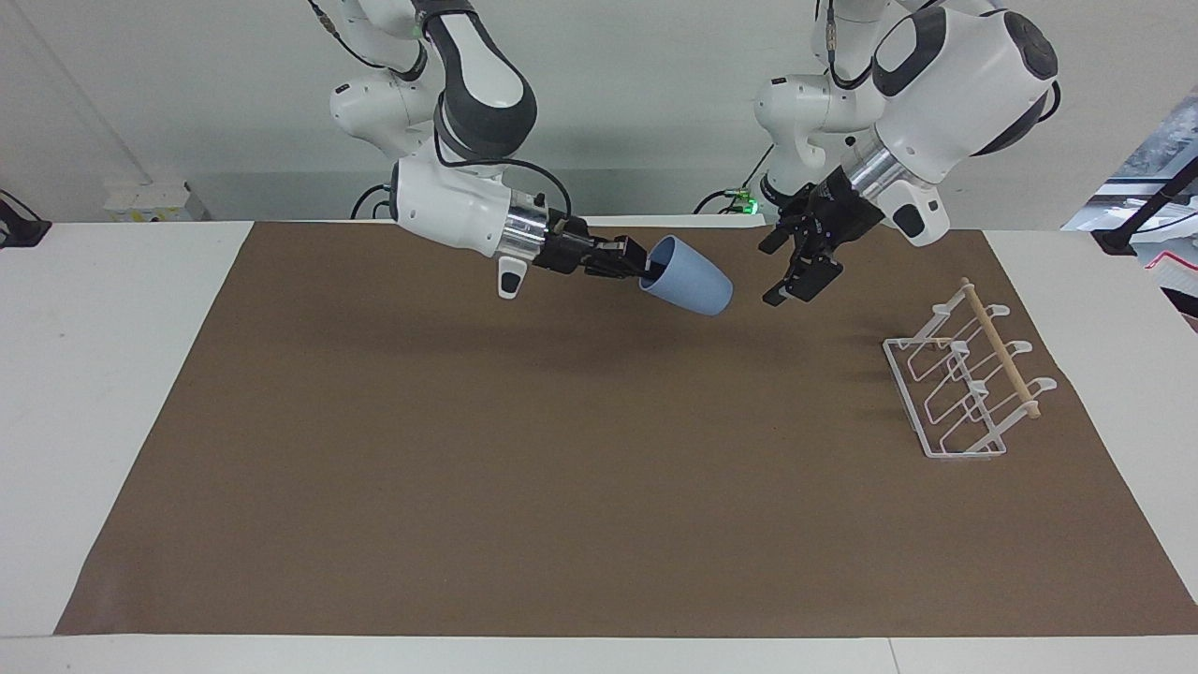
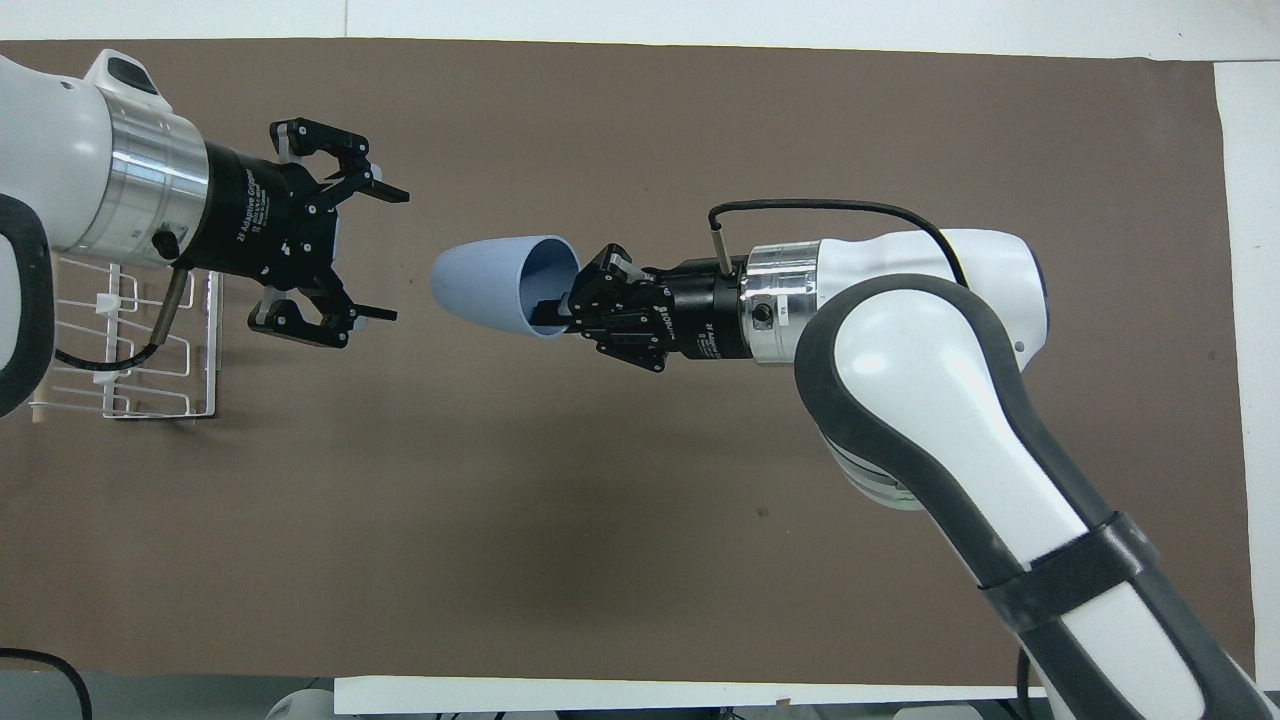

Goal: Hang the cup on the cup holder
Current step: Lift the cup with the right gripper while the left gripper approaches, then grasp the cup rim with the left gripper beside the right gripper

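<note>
The cup should next be grabbed by its lower part (image 2: 465, 280) with my left gripper, so that the light-blue cup's opening (image 2: 548, 271) stays free for the cup holder.
My right gripper (image 1: 642, 268) is shut on the rim of the light-blue cup (image 1: 690, 283), one finger inside the mouth. It holds the cup on its side in the air over the middle of the mat, base toward my left gripper. In the overhead view the cup (image 2: 480, 285) sits between the right gripper (image 2: 568, 303) and the left gripper (image 2: 398, 256). My left gripper (image 1: 777, 274) is open and empty in the air, a short gap from the cup's base. The white wire cup holder (image 1: 969, 379) with its wooden dowel stands at the left arm's end of the mat, partly under the left arm from overhead (image 2: 150, 385).
A brown mat (image 1: 562, 487) covers most of the white table (image 1: 112, 374). Nothing else lies on it apart from the rack.
</note>
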`<state>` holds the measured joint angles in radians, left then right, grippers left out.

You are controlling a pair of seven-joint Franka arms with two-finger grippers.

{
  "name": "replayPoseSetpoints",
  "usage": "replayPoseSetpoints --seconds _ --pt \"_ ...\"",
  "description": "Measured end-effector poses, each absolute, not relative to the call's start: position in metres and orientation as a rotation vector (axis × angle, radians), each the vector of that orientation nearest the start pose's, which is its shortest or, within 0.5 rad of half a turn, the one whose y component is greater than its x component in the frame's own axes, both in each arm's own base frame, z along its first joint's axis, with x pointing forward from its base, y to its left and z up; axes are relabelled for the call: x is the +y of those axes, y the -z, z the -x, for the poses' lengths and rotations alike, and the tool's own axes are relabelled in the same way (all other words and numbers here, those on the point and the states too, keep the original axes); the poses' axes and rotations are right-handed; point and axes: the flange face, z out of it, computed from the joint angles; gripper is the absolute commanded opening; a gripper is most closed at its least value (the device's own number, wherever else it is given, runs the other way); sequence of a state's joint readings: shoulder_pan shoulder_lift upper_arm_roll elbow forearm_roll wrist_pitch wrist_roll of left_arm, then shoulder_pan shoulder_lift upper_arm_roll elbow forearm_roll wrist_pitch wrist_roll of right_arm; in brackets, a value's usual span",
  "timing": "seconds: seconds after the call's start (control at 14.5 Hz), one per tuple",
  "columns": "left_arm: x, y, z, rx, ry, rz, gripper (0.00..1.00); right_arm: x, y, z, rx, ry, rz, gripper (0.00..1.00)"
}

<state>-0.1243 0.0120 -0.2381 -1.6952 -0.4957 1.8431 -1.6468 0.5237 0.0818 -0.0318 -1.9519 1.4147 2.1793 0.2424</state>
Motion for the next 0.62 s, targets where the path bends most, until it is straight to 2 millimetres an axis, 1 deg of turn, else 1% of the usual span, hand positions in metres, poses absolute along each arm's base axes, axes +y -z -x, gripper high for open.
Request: replayPoseSetpoints --seconds 0.14,0.28,0.34,0.41,0.48,0.62 --pt "-0.249 -0.586 -0.525 -2.205 -0.622 2.657 0.99 0.336 -0.478 -0.507 0.589 -0.343 1.888 0.00" --pt "-0.262 -0.579 -0.518 -2.167 -0.635 2.664 0.36 0.343 -0.472 -0.503 0.618 -0.315 1.900 0.00" --pt "-0.268 -0.574 -0.514 -2.142 -0.642 2.669 0.47 0.343 -0.470 -0.504 0.629 -0.314 1.899 0.00" --pt "-0.274 -0.568 -0.509 -2.096 -0.642 2.696 0.47 0.341 -0.468 -0.505 0.637 -0.317 1.896 0.00" --pt "-0.276 -0.564 -0.508 -2.069 -0.625 2.726 0.44 0.339 -0.463 -0.505 0.648 -0.324 1.900 0.00" --pt "-0.277 -0.558 -0.505 -2.057 -0.619 2.736 0.01 0.338 -0.458 -0.503 0.653 -0.330 1.905 0.00"
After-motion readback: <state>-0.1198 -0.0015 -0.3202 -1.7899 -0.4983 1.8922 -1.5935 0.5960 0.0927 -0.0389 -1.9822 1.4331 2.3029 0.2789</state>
